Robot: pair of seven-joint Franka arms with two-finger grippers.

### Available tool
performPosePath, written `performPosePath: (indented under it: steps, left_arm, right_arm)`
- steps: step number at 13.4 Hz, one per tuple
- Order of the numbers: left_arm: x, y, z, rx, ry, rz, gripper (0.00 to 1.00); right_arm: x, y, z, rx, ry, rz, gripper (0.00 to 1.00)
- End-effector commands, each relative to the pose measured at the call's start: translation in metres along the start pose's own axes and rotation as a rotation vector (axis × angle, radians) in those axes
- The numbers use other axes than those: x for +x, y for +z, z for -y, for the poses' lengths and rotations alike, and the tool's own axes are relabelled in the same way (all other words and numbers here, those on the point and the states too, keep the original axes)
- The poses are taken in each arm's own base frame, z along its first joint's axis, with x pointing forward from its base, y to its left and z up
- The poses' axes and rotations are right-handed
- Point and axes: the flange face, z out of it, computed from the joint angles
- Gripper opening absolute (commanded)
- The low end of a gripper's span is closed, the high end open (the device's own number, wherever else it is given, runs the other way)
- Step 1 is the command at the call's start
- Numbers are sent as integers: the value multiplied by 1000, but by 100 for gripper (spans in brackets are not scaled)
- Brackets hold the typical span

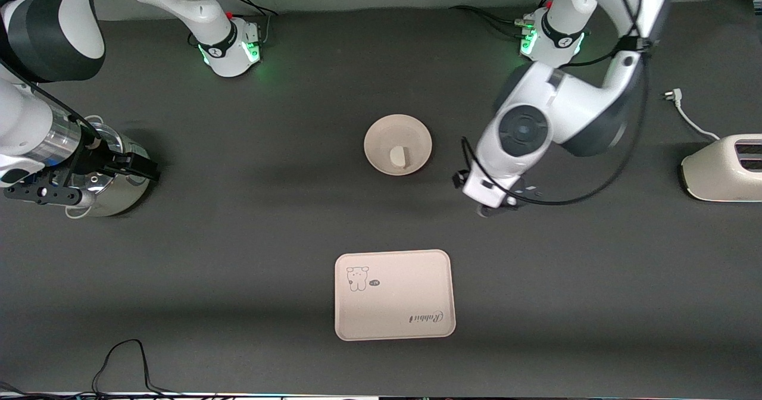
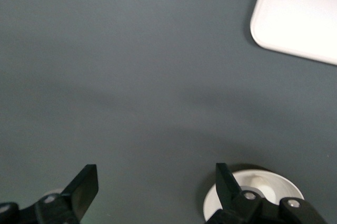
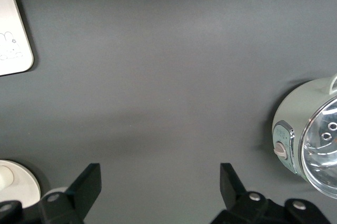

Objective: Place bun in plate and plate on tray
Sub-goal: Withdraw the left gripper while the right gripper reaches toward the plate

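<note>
The plate with the bun needs to go onto the tray, so I should next grab the plate by its rim with my right gripper.
The bun lies in the round cream plate at the table's middle. The tray with the animal drawing and "Rabbit" lettering lies nearer to the front camera than the plate. My left gripper hangs high over the bare table beside the plate, toward the left arm's end. In the left wrist view it is open and empty, with the plate by one finger and a tray corner showing. My right gripper is open and empty beside a pot, and that wrist view shows the plate's edge and the tray.
A pale green electric pot with a glass lid stands at the right arm's end and shows in the right wrist view. A white toaster with its loose plug stands at the left arm's end. Cables lie at the front edge.
</note>
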Motion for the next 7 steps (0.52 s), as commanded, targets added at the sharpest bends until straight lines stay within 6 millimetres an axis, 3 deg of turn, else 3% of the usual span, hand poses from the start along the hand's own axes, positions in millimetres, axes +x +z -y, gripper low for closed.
performPosePath:
  steps: [1,2,5,6,7]
  left_arm:
    - [18,-27,50,0,83,-7,99]
    - [21,-34,63,7,92,-4,99]
    - [41,-69,146,6,127,2,99]
    - [48,-81,190,6,112,5,100]
    - [52,-82,223,1,83,2,100]
  right_arm:
    - [-3,14,8,-13,-12,-18,100]
    - [-3,24,11,-11,-14,-22,100]
    - [-8,68,39,3,-49,-35,100]
    - [-21,114,80,20,-107,-23,100]
    - [-32,149,102,37,-120,-11,100]
